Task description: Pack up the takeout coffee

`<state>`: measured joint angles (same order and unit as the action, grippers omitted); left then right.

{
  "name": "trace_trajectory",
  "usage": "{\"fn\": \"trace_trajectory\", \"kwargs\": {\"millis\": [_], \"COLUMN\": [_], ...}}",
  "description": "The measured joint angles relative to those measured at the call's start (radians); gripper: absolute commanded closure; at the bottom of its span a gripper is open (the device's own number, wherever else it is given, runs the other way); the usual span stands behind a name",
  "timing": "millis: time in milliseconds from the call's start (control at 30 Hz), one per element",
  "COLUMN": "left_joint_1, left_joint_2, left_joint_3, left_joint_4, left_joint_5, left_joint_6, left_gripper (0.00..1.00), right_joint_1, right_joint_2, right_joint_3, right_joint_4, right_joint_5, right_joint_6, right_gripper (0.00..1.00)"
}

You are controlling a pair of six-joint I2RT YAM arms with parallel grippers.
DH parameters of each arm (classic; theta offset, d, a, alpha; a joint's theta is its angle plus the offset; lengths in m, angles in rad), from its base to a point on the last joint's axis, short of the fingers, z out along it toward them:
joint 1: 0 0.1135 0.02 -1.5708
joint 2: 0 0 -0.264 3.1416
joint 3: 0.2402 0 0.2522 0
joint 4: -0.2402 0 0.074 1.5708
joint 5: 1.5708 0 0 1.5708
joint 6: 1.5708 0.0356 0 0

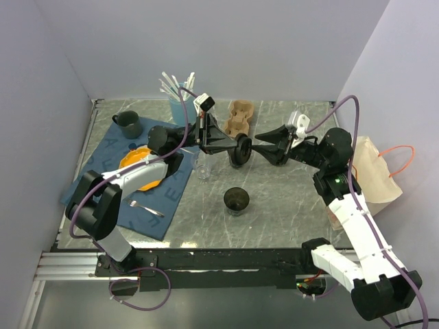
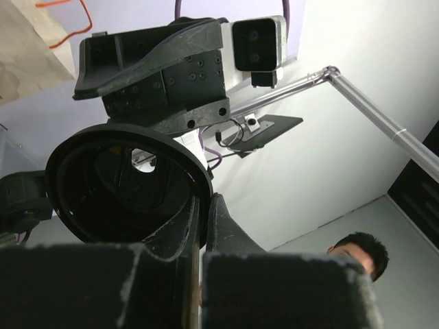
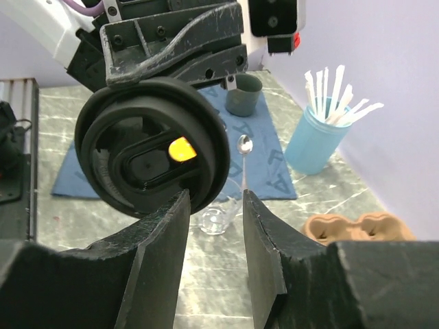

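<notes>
My right gripper takes hold of the lid's rim [image 2: 74,145] from the lid's top side next, so the lid's bottom [image 2: 127,185] stays free to fit onto the cup.
The takeout coffee cup [image 1: 236,200], small, black and without its lid, stands on the marble table in front of both grippers. My left gripper [image 1: 235,148] is shut on the rim of the round black lid [image 1: 241,150] and holds it on edge in the air. The left wrist view shows the lid's underside [image 2: 127,185] pinched between my fingers [image 2: 226,226]. My right gripper [image 1: 260,142] is open and faces the lid from the right, close to it. In the right wrist view the lid [image 3: 152,147] hangs just beyond my open right gripper [image 3: 214,199].
A clear glass [image 1: 202,168] holding a spoon stands left of the cup. A cardboard cup carrier [image 1: 239,118] and a blue cup of stirrers [image 1: 180,106] stand at the back. A green mug [image 1: 128,123], orange plate [image 1: 140,164] and fork [image 1: 145,208] lie on the blue mat. A paper bag [image 1: 374,171] stands at the right.
</notes>
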<state>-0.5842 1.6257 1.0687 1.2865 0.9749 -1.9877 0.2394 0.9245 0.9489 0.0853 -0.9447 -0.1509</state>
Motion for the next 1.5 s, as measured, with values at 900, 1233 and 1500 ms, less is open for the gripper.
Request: {"fn": "trace_trajectory", "kwargs": {"millis": [900,1233,1500], "left_joint_1": [-0.032,-0.037,-0.041], "left_joint_2": [0.002,0.002,0.002], "left_joint_3": [0.007,0.007,0.007], "left_joint_4": [0.003,-0.070,-0.050], "left_joint_5": [0.035,0.068,0.067], "left_joint_6": [-0.014,-0.003,-0.012], "left_gripper": [0.99,0.99,0.99], "right_joint_1": [0.053,0.055,0.064], "right_joint_2": [-0.051,-0.051,-0.050], "right_joint_3": [0.020,0.039,0.051], "right_joint_4": [-0.069,-0.099,-0.139], "right_joint_5": [-0.018,-0.018,-0.026], "right_joint_6": [-0.094,-0.103,-0.128], "right_gripper": [0.57,0.61,0.65]}}
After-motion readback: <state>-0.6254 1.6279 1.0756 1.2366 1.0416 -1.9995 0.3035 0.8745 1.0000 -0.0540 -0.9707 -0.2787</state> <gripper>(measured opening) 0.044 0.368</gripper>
